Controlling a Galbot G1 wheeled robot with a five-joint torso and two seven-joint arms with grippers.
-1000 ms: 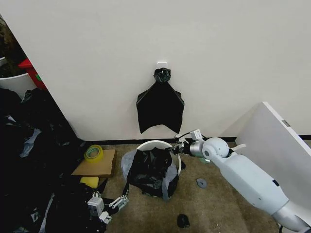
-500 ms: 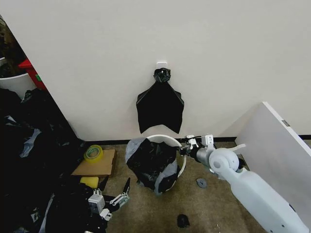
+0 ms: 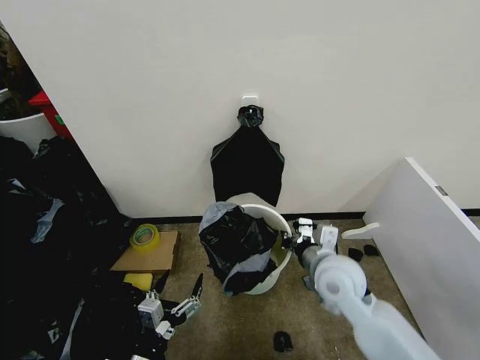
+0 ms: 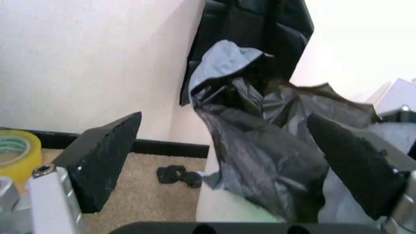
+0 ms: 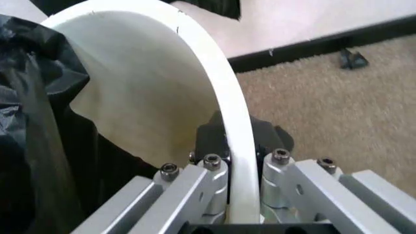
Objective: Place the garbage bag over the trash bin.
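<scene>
The rest of the bag hangs loose over the bin (image 3: pixel 262 279), so I next need to grab the garbage bag by its raised opening edge (image 3: pixel 213 214) with my left gripper.
The white trash bin (image 3: pixel 262 279) stands tipped on the carpet below the wall. The crinkled black garbage bag (image 3: pixel 236 244) is draped over its left side and partly down into it. My right gripper (image 3: pixel 291 240) is shut on the bin's right rim. In the right wrist view the rim (image 5: pixel 224 105) runs between the fingers (image 5: pixel 209 140), with the bag (image 5: pixel 32 122) at the edge. My left gripper (image 3: pixel 189 298) hangs low at the front left, open and apart from the bin. Its view shows both pads (image 4: pixel 104 156) spread, the bag (image 4: pixel 260 136) beyond them.
A flat black bundle (image 3: pixel 247 161) hangs from a wall hook above the bin. A heap of black plastic (image 3: pixel 45 225) covers the left floor, with a yellow tape roll (image 3: pixel 145 236) on cardboard (image 3: pixel 154 259). A white board (image 3: pixel 427 232) leans at the right. Black scraps (image 3: pixel 283 341) dot the carpet.
My right gripper has pulled the bin's rim to the right and tipped the bin, the bag shifting with it. The right arm swung closer to the camera. The left gripper rose slightly.
</scene>
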